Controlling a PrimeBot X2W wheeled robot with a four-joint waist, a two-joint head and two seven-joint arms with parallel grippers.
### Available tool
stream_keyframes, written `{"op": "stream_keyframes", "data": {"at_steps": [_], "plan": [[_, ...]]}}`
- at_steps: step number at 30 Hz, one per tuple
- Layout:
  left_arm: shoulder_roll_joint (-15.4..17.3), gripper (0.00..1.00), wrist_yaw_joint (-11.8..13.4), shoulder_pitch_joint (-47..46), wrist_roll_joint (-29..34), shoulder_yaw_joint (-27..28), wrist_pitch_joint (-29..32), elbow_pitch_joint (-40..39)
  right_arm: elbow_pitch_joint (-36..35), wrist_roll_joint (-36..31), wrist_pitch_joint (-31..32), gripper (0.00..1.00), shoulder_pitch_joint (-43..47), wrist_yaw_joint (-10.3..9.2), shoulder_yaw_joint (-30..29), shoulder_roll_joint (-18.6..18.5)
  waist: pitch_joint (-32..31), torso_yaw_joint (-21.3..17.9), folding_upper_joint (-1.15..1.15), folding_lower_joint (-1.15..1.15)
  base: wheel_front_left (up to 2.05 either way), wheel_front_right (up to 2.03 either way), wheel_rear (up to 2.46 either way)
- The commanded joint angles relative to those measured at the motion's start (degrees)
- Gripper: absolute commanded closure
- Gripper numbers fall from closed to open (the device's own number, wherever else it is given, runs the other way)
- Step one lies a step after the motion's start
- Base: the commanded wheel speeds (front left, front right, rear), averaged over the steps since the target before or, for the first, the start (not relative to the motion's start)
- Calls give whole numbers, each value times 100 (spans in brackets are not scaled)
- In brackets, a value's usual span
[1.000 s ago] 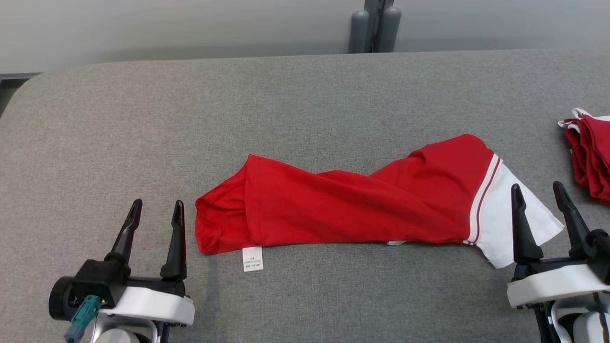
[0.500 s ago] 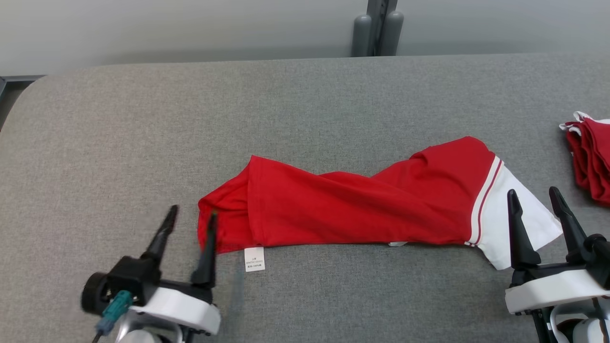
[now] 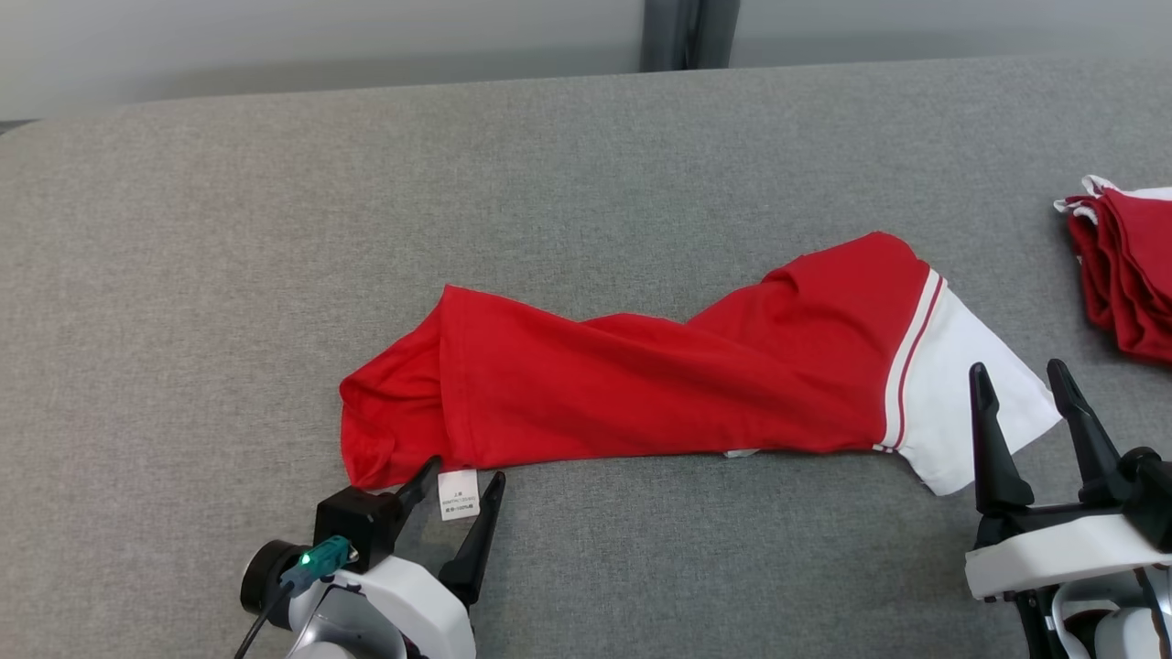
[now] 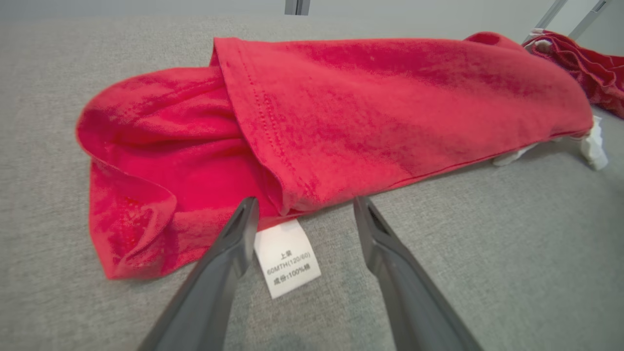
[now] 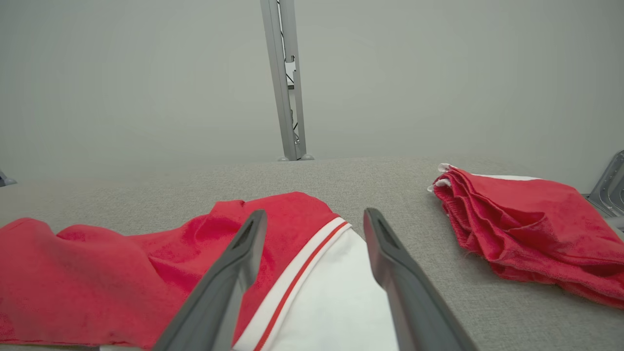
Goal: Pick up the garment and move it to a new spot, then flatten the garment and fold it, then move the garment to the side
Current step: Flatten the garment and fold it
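Note:
The robot's left gripper will next pinch the garment's hem corner by the care label, because that corner stands up in a loose edge while the garment's body (image 3: 615, 384) (image 4: 403, 111) lies slack.
The garment (image 3: 641, 384) is red with a white, red-striped end (image 3: 961, 394) on the right, and it lies crumpled lengthwise on the grey table (image 3: 275, 229). A white care label (image 3: 458, 495) sticks out at its near left edge. My left gripper (image 3: 465, 472) stands open, low over the table, its fingers on either side of that label (image 4: 287, 257) and just short of the red hem (image 4: 273, 146). Open too, my right gripper (image 3: 1016, 380) is above the white end (image 5: 336, 302) with nothing between its fingers.
A second red garment (image 3: 1122, 275) lies folded in a pile at the table's right edge, also in the right wrist view (image 5: 526, 229). A grey post (image 3: 687, 32) rises behind the table's far edge.
My left gripper has swung right and toward the garment's near left corner, now bracketing the care label. The right gripper has hardly moved. The head camera has shifted a little.

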Motion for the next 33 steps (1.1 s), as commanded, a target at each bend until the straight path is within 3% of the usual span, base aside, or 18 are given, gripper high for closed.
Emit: {"op": "stream_keyframes", "data": {"at_steps": [1,6,9,17,31,32,33], "plan": [[25,0,-21,-120,-23,5,-21,37,31,51,-60,0,-63,1,-28,-26,61,-39,0,0,0,0,0],[45,0,-72,-255,-35,-16,-97,204,87,79,-96,0,-109,1,-47,-27,167,-80,0,0,0,0,0],[80,100,-128,-330,-32,-42,-199,207,159,86,-108,0,-124,1,-119,-27,209,-97,0,0,0,0,0],[133,100,-81,-384,-13,-69,-251,111,755,73,-68,0,-292,1,-571,-34,311,-30,0,0,0,0,0],[141,100,-28,-609,45,-119,-410,-85,2898,423,-187,0,-1164,1,-874,-425,682,169,0,0,0,0,0],[140,100,-19,-612,44,-123,-429,-92,3028,465,-158,8,-1184,1,-822,-432,687,174,0,0,0,0,0],[135,100,-14,-614,40,-126,-454,-102,3133,530,-178,57,-1216,1,-766,-441,690,180,0,0,0,0,0]]}}
